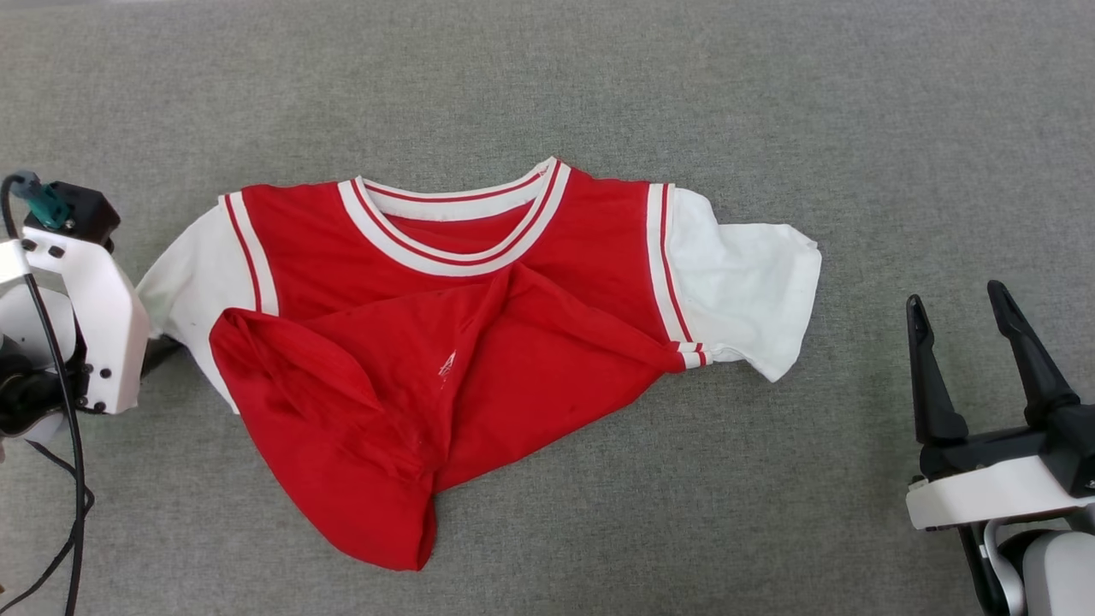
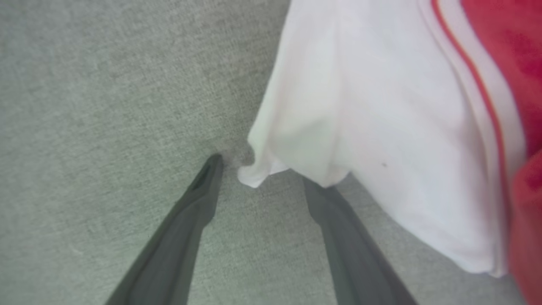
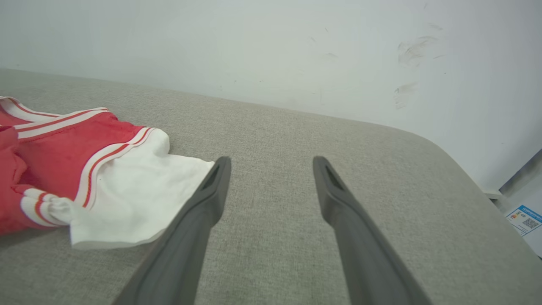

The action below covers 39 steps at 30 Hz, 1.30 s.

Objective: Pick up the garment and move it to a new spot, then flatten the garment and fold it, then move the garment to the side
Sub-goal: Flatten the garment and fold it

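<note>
The garment's hem curls up at the tip of the sleeve, while the sleeve behind lies flat. My left gripper will grab the garment by its white sleeve tip (image 1: 153, 320) next.
The garment (image 1: 445, 342), a red jersey with white sleeves and a striped collar, lies crumpled on the grey fabric surface (image 1: 770, 103), its lower part folded up over the chest. My left gripper (image 2: 266, 169) is open at the hem of the garment's white sleeve (image 2: 381, 127); one fingertip (image 2: 214, 160) rests on the grey surface and the other is tucked under the sleeve's edge. In the head view the left gripper (image 1: 164, 349) pokes out from behind its white wrist against that sleeve. My right gripper (image 1: 956, 297) stands open and empty to the right of the other white sleeve (image 3: 135, 190), apart from it; the right wrist view shows the right gripper (image 3: 272, 161) above bare fabric.
A white wall (image 3: 271, 51) rises behind the surface's far edge. The surface rounds off at the right, where a sheet with a printed code (image 3: 523, 220) lies below it. A black cable (image 1: 73, 479) hangs by my left wrist.
</note>
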{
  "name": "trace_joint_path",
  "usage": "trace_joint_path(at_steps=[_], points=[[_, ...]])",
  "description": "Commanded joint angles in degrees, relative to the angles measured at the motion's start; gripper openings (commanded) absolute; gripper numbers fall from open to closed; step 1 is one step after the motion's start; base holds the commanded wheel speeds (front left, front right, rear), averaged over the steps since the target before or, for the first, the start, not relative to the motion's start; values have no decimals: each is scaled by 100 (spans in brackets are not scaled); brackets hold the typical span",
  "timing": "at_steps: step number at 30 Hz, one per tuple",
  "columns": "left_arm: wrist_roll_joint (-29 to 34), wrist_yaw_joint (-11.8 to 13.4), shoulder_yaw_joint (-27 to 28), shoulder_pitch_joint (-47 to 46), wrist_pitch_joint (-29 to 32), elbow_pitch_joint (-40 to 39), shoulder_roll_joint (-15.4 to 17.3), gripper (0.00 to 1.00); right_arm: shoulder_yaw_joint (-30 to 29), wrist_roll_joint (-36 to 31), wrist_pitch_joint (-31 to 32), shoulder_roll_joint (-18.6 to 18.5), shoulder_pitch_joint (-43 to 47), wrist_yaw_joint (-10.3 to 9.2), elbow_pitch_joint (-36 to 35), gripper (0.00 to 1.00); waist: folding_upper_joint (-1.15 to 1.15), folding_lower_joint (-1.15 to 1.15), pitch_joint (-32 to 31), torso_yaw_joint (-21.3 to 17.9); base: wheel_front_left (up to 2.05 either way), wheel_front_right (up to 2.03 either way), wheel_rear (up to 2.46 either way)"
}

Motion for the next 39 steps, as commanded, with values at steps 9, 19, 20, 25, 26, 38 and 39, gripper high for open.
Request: trace_joint_path(at_steps=[9,19,20,25,26,38,39], points=[[426,-179,-86,-262,-671,201,-266,0,-63,0,51,-184,-148,-9,-63,100,0,1,-267,184,0,0,0],[699,-215,-40,-536,-1083,-469,-57,0,554,506,1028,-1194,-875,-9,-338,100,0,1,-604,384,0,0,0],[731,-180,-37,-545,-1104,-553,-29,0,678,619,1202,-1335,-1014,-9,-338,100,0,1,-617,401,0,0,0],[698,-22,32,-500,-1189,-986,139,0,1506,1455,2357,-2016,-1771,-9,-229,100,0,1,-639,476,0,0,0],[706,15,34,-482,-1199,-1075,170,0,1710,1645,2633,-2165,-1954,-9,-180,100,0,1,-632,498,0,0,0],[707,289,86,-367,-1348,-1588,256,0,3798,3696,5944,-3119,-3614,-9,565,100,0,1,-394,703,0,0,0],[718,300,94,-394,-1362,-1612,244,0,3907,3745,6096,-3129,-3740,-9,662,100,0,1,-358,730,0,0,0]])
